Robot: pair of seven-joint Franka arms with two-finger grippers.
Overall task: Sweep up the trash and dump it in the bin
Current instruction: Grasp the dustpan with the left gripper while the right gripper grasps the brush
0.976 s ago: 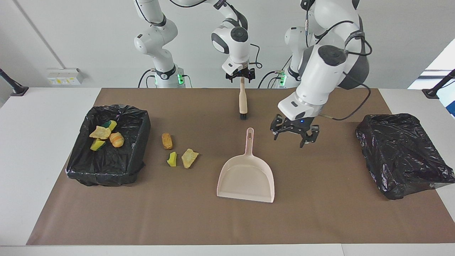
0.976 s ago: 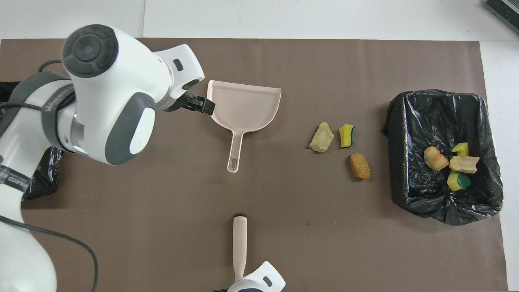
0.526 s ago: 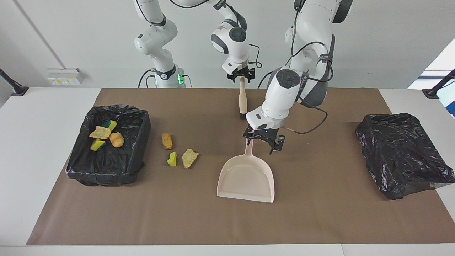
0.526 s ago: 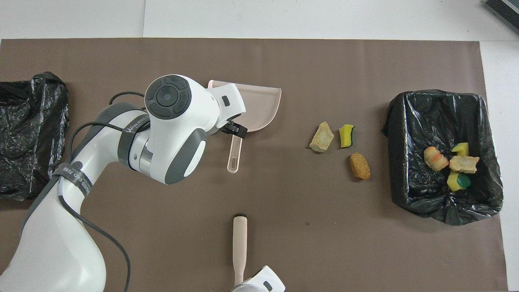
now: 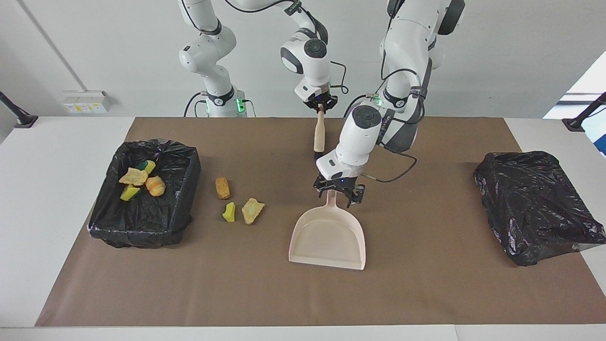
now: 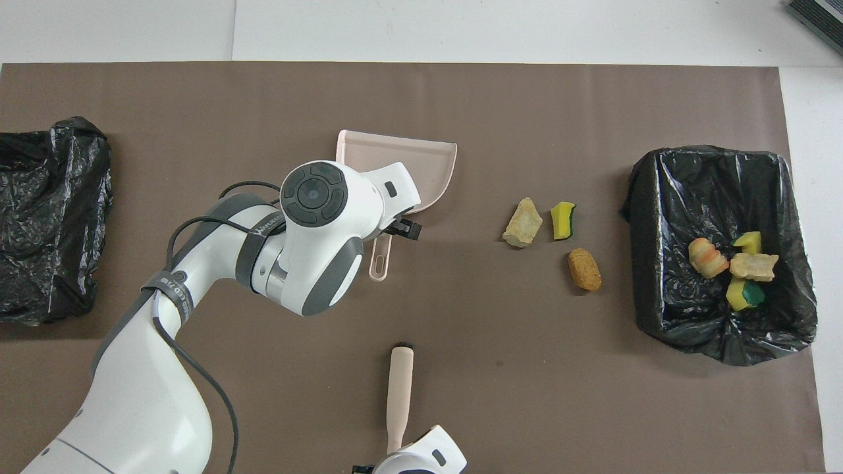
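Next, my left gripper takes hold of the dustpan by its narrow handle (image 6: pixel 380 254), since the broad scoop (image 6: pixel 427 170) spreads far wider than my open fingers.
The pink dustpan (image 5: pixel 328 234) lies flat mid-mat, its handle (image 5: pixel 333 199) pointing toward the robots. My left gripper (image 5: pixel 339 193) is open and sits low over the handle, a finger on each side; in the overhead view the arm hides only the part of the handle (image 6: pixel 380 258) by the pan. My right gripper (image 5: pixel 321 106) is shut on the top of the brush (image 5: pixel 318 135), which hangs slightly tilted near the robots' edge (image 6: pixel 400 395). Three trash scraps lie on the mat beside the bin: an orange-brown lump (image 5: pixel 222 187), a yellow-green sponge bit (image 5: pixel 229 211) and a tan lump (image 5: pixel 252 210). Several more lie in the bin (image 5: pixel 184 189).
The black-lined bin stands at the right arm's end of the table (image 6: pixel 658 197). A crumpled black bag (image 5: pixel 535 203) (image 6: pixel 46 210) lies at the left arm's end. A brown mat (image 5: pixel 426 284) covers the table.
My left gripper has swung in from beside the dustpan and come down over its handle. My right gripper has come down a little, closed on the brush and tilted it.
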